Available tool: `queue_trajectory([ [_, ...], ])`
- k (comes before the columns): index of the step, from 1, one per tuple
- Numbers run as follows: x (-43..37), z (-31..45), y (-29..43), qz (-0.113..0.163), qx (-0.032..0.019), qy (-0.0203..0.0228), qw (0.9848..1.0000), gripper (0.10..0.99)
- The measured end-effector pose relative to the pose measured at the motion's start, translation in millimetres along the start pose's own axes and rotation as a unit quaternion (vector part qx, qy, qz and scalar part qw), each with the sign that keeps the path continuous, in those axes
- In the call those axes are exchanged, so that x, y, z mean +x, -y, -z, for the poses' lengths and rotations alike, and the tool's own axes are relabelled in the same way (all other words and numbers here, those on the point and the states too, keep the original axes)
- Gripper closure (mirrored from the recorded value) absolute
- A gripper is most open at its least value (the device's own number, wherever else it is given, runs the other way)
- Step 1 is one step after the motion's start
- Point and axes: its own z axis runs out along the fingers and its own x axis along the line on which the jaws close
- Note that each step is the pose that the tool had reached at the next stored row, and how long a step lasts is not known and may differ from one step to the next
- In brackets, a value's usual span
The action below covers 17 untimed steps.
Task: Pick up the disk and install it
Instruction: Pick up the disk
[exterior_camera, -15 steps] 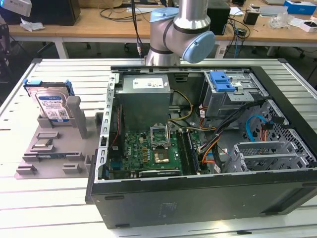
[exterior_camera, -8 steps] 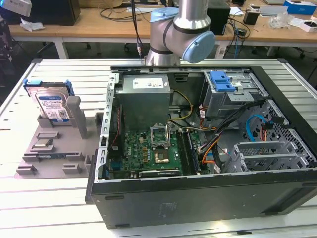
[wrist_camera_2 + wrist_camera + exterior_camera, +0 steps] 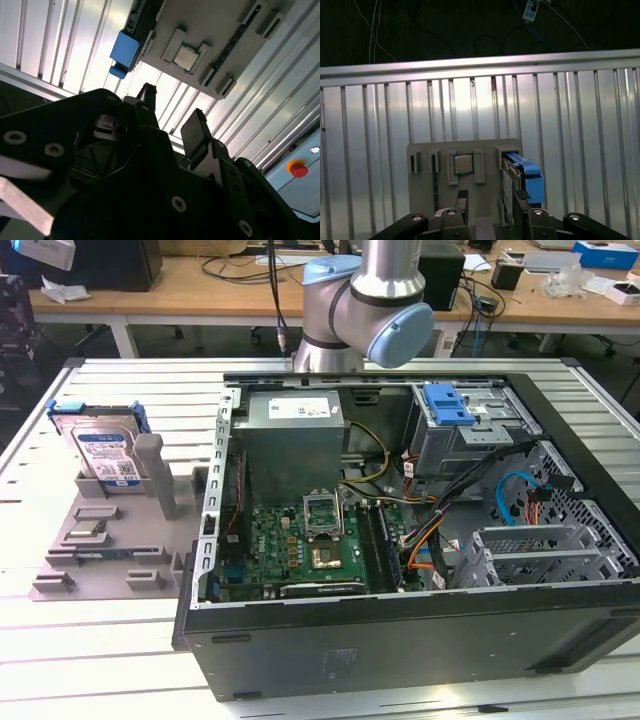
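The disk's lower end is enclosed by the holder's slots, so I will next use my gripper to grab the disk across its flat sides near the disk's upper edge (image 3: 98,424).
The disk (image 3: 104,452) stands on edge in a slot of the grey holder plate (image 3: 110,560) at the exterior view's left, its white-and-blue label facing out and its blue carrier around it. In both wrist views I look down on it from well above: the blue carrier (image 3: 125,50) (image 3: 526,175) sticks out at the holder's edge. My gripper (image 3: 172,117) (image 3: 491,200) is open, its two black fingers (image 3: 196,131) apart with nothing between them. It hangs high over the holder and touches nothing.
An open computer case (image 3: 560,650) lies beside the holder, with a motherboard (image 3: 290,540), a power supply (image 3: 295,435) and a drive cage with a blue bracket (image 3: 447,404). A processor chip (image 3: 462,164) sits in the holder. The robot arm (image 3: 365,300) rises behind the case.
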Motion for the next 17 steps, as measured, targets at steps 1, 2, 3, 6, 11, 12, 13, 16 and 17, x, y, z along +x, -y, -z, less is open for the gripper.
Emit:
queue_trajectory([
  [1,-1.8,0.0,1.2,0.000,0.0000,0.0000,1.0000,0.608],
  [2,-4.6,-0.2,3.1,0.000,0.0000,0.0000,1.0000,0.608],
  [3,-6.6,-0.3,4.3,0.000,0.0001,0.0000,1.0000,0.608],
  [6,-13.0,-2.0,9.0,0.000,0.0000,0.0000,1.0000,0.608],
  [11,-18.7,-8.7,13.3,0.000,-0.0001,0.0000,1.0000,0.608],
  [12,-20.0,-11.0,14.3,0.000,-0.0001,0.0000,1.0000,0.608],
  [13,-21.0,-12.7,14.8,0.000,-0.0002,0.0000,1.0000,0.608],
  [16,-27.1,-20.0,15.3,0.002,-0.0002,-0.0001,1.0000,0.608],
  [17,-29.3,-22.0,15.2,0.003,-0.0002,-0.0001,1.0000,0.608],
])
